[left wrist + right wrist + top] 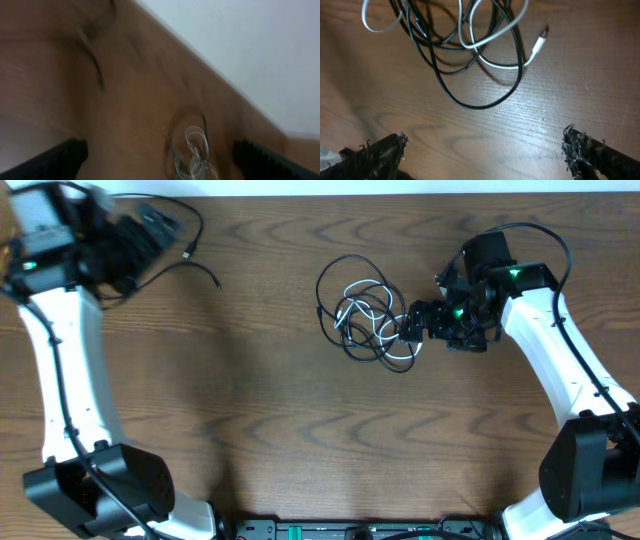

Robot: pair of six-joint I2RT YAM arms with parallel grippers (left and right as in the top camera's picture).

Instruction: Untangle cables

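The left gripper grabs only a black loop on the near side of the tangle next, leaving the white cable free, to untangle the cables.
A tangle of black and white cables (pixel 365 320) lies at the table's middle. My right gripper (pixel 412 321) stands open just right of it, with nothing between its fingers. In the right wrist view the black loops (pixel 470 102) and the white cable's plug (pixel 538 45) lie ahead of the open right gripper (pixel 482 150). One black cable (pixel 195 260) lies apart at the far left, its plug ends free. My left gripper (pixel 158 227) hovers open beside it, blurred. The left wrist view is blurred: the left gripper (pixel 160 160) is open and empty, with the tangle (pixel 192 150) far ahead.
The table's far edge (pixel 330 194) meets a white surface close behind the left gripper. Both arm bases and black equipment (pixel 350 530) sit along the near edge.
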